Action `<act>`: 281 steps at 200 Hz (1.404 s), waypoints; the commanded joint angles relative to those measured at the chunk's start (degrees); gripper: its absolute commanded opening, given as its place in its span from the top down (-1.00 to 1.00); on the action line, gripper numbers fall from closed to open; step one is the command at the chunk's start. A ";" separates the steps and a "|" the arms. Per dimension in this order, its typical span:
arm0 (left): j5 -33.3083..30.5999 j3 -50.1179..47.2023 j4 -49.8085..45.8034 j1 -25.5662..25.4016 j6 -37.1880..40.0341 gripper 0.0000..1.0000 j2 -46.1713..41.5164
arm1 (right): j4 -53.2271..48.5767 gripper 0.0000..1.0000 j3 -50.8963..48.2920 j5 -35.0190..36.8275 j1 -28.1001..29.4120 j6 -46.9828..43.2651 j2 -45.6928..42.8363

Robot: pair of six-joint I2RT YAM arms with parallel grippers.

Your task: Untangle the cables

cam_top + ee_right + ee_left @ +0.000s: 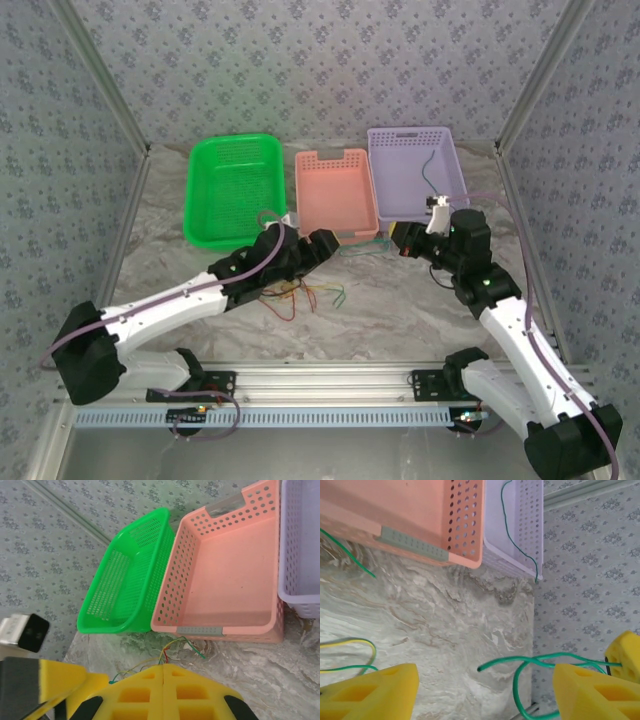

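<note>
My left gripper will next pinch the loose green cable near its loose end [348, 246] [492, 663]. My right gripper already holds the same cable farther along.
The cables [298, 296] lie in a small red, yellow and green tangle on the marble table [400, 300], just under my left arm. My left gripper [328, 244] hovers before the pink basket [336, 192]. In the left wrist view this gripper [485, 674] is open, its yellow fingers [375, 690] far apart. A green cable [520, 666] loops between them, close to the right-hand finger. Another green cable [519, 544] lies in the purple basket [530, 510]. My right gripper [164, 670] is shut on the loose green cable, and the tangled cables [175, 649] lie beyond its tips.
Three baskets stand in a row at the back: green basket [232, 188], the pink one, purple basket [412, 170]. Patterned walls [560, 180] close in the sides and back. A metal rail [330, 395] runs along the near edge. Bare marble lies between the arms.
</note>
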 commanded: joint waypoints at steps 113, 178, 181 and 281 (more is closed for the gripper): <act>-0.02 -4.96 19.40 1.28 -14.37 0.75 4.72 | 3.74 1.00 -3.67 0.99 4.46 0.75 -1.65; -2.71 -5.71 14.40 1.39 -11.46 1.00 0.20 | 1.54 1.00 -3.36 2.12 4.59 -0.03 -2.09; -2.93 -5.78 14.18 1.40 -11.16 1.00 -0.11 | 1.20 1.00 -3.29 2.39 4.55 -0.10 -2.16; -5.93 -6.36 2.64 6.29 -1.95 1.00 -16.46 | -7.11 1.00 -3.93 9.83 4.63 -1.33 -6.42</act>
